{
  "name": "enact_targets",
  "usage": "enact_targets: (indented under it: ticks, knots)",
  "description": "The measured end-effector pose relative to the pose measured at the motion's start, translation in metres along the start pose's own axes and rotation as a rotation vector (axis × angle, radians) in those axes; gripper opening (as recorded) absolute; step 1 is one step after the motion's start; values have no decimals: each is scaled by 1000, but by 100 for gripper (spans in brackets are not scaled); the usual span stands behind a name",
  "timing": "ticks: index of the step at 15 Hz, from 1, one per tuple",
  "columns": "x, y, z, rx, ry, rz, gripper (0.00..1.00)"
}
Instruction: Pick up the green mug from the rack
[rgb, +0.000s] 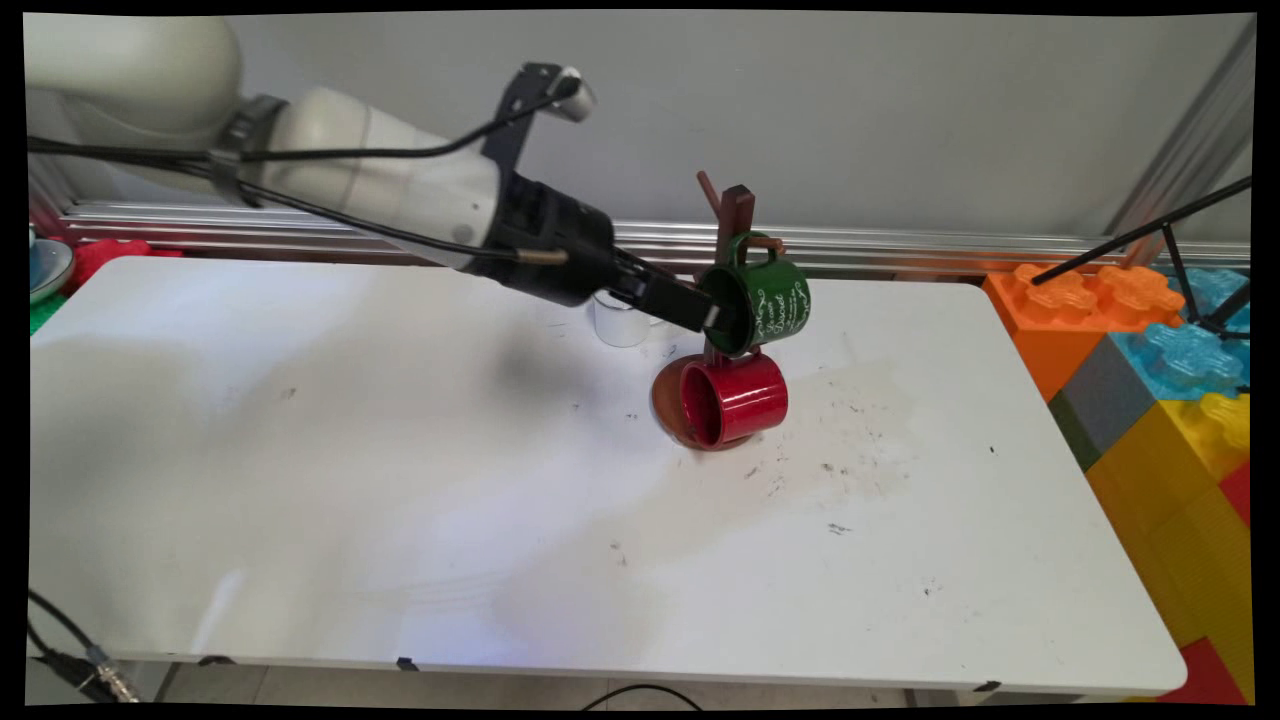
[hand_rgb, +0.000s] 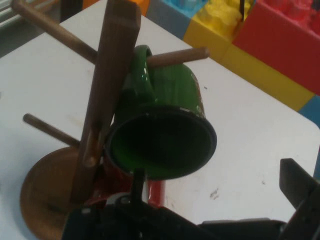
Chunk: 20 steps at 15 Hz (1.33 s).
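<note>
The gripper needs to grab the green mug by its rim, so that the green mug's handle stays free to slide off the wooden peg.
A brown wooden mug tree (rgb: 737, 214) stands on the white table (rgb: 400, 480) right of centre. A green mug (rgb: 772, 300) with white lettering hangs by its handle on an upper peg, its mouth turned towards the hand. A red mug (rgb: 738, 400) hangs on a lower peg just above the round base. My gripper (rgb: 716, 318) is at the green mug's rim, open. In the hand view the green mug (hand_rgb: 165, 135) fills the centre next to the tree's post (hand_rgb: 107, 85). One finger (hand_rgb: 137, 176) touches the lower rim and the other sits far right. The gripper (hand_rgb: 215, 187) holds nothing.
A small white cup (rgb: 620, 322) stands on the table behind the gripper. Large orange, blue, yellow and red toy blocks (rgb: 1150, 360) are stacked off the table's right end, with a black stand (rgb: 1190, 250) above them. A red object (rgb: 105, 255) lies at the far left corner.
</note>
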<state>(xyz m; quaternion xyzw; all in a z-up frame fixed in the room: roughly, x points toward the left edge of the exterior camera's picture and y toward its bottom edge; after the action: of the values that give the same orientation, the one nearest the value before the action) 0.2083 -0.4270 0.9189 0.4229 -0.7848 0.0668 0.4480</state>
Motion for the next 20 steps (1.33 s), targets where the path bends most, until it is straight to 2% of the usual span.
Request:
enact_targets:
  ticks: [10,18,19,20]
  knots:
    - [-10,3,63,-14,68,-41,100]
    - [-17,3,87,-25,102,-50,100]
    - [-17,3,88,-24,108,-51,0]
    - [-18,3,90,-24,114,-52,0]
